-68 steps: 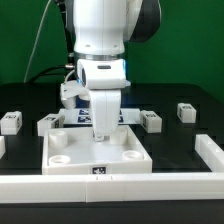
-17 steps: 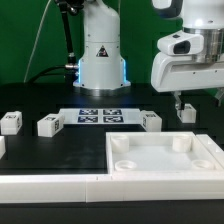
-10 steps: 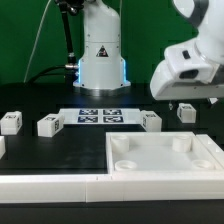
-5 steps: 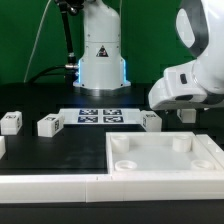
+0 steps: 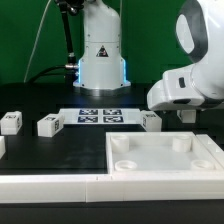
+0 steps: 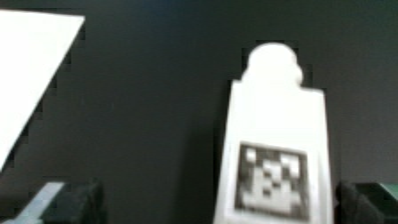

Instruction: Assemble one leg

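Note:
My fingers reach down on either side of the white leg at its marker [image 6: 270, 180]. My gripper should close, as it would hold the leg now.
My gripper [image 5: 187, 111] hangs low at the exterior view's right, over the far-right leg [image 5: 190, 116], which its white hand mostly hides. In the wrist view this leg [image 6: 276, 120] is a white block with a black-and-white marker, lying on the black table between my two dark fingertips [image 6: 64, 201]. The jaws stand wide apart and touch nothing, so the gripper [image 6: 222, 205] is open. Three more legs lie on the table: one [image 5: 151, 120] just left of my gripper and two [image 5: 48, 125] [image 5: 10, 122] at the left.
The large white square plate [image 5: 165, 160] with round corner sockets lies at the front right; its corner shows in the wrist view [image 6: 27, 80]. The marker board [image 5: 98, 115] lies before the robot base. A white rail [image 5: 50, 187] runs along the front.
Over the last second my gripper has come down and tilted over the far-right leg. Well before that, the plate moved from the front middle to the front right.

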Controlling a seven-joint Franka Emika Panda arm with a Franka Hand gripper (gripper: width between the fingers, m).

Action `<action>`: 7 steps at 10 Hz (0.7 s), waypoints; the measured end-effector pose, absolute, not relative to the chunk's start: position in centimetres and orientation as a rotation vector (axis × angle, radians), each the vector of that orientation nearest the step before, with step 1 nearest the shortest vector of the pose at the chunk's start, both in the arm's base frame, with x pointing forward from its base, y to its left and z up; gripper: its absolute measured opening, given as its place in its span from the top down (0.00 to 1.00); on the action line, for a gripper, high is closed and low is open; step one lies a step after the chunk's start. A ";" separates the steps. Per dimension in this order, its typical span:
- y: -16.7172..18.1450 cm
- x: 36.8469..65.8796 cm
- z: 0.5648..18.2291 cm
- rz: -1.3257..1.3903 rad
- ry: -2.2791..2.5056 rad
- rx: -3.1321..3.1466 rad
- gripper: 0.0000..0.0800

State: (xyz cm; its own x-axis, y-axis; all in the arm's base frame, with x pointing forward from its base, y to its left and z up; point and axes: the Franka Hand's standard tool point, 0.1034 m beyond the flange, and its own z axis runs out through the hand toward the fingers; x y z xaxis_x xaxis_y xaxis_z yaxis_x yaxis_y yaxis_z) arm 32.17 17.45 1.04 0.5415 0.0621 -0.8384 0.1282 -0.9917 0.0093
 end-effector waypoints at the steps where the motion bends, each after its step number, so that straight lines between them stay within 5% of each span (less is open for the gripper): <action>1: 17.5 31.8 0.7 -1.569 0.171 2.627 0.19; 5: 17.7 31.8 0.7 -1.588 0.167 2.604 0.22; 6: 17.7 31.8 0.7 -1.589 0.167 2.604 0.45; 7: 17.7 31.8 0.7 -1.589 0.167 2.604 0.45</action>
